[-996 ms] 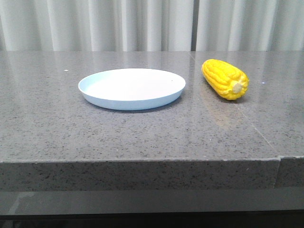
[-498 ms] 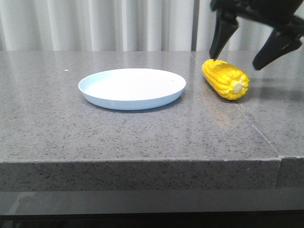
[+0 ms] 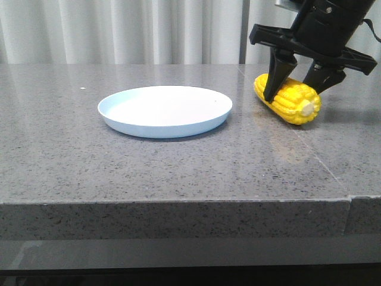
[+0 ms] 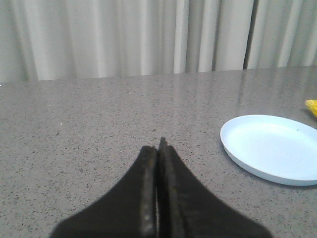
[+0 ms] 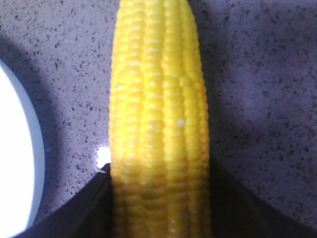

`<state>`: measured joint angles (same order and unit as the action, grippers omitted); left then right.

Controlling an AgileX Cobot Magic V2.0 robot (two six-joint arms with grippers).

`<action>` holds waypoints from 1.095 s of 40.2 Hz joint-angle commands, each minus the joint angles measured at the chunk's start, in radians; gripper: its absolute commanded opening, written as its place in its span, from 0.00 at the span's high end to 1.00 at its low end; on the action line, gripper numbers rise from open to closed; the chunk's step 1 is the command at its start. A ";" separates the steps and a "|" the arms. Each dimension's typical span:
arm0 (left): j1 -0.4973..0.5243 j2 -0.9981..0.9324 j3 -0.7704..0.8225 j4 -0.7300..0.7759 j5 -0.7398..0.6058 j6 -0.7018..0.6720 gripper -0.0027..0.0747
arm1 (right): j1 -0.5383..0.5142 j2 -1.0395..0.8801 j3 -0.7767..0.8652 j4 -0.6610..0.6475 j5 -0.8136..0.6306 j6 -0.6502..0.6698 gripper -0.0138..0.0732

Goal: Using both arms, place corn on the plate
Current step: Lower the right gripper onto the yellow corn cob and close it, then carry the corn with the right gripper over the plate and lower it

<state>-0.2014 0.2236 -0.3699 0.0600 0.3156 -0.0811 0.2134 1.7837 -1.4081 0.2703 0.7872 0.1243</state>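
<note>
My right gripper stays closed on the yellow corn (image 3: 290,100) for now and should carry it about 17 cm across, over to the pale blue plate (image 3: 165,111), before letting go. The corn is outside the plate's rim.
The yellow corn (image 3: 290,100) lies on the grey table to the right of the pale blue plate (image 3: 165,111), stub end towards the front. My right gripper (image 3: 292,94) comes down over it from above. Its fingers press both sides of the cob, as the right wrist view (image 5: 161,173) shows with the corn (image 5: 158,114) filling the gap. The plate's rim (image 5: 20,163) shows beside it there. My left gripper (image 4: 158,146) is shut and empty, high over the table to the left of the plate (image 4: 272,148). It is out of the front view.
The stone table top (image 3: 178,167) has its front edge (image 3: 178,202) near the camera and a seam at the right (image 3: 349,199). Pale curtains (image 3: 119,30) hang behind the table. A tip of the corn (image 4: 312,106) shows in the left wrist view.
My right gripper came down from above the corn and closed its wide-open fingers onto the cob. The corn has shifted slightly to the right. The plate has not moved.
</note>
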 commanded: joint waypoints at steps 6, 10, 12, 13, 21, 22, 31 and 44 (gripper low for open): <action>0.000 0.009 -0.027 -0.009 -0.085 -0.004 0.99 | 0.009 -0.161 -0.036 0.003 -0.027 0.019 0.72; 0.000 0.009 -0.027 -0.009 -0.085 -0.004 0.99 | 0.044 -0.203 -0.038 -0.049 -0.024 0.105 0.72; 0.000 0.009 -0.027 -0.009 -0.085 -0.004 0.99 | 0.077 -0.206 -0.046 -0.091 -0.013 0.156 0.72; 0.000 0.009 -0.027 -0.009 -0.085 -0.004 0.99 | 0.094 -0.206 -0.053 -0.112 0.000 0.190 0.72; 0.000 0.009 -0.027 -0.009 -0.085 -0.004 0.99 | 0.287 -0.142 -0.134 -0.283 0.024 0.404 0.72; 0.000 0.009 -0.027 -0.009 -0.085 -0.004 0.99 | 0.315 -0.126 -0.150 -0.302 0.029 0.431 0.72; 0.000 0.009 -0.027 -0.009 -0.085 -0.004 0.99 | 0.457 0.019 -0.295 -0.350 0.050 0.560 0.72; 0.000 0.009 -0.027 -0.009 -0.085 -0.004 0.99 | 0.466 0.144 -0.367 -0.363 0.062 0.611 0.62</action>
<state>-0.2014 0.2236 -0.3683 0.0600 0.3156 -0.0811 0.6836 1.9780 -1.7375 -0.0581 0.8763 0.7248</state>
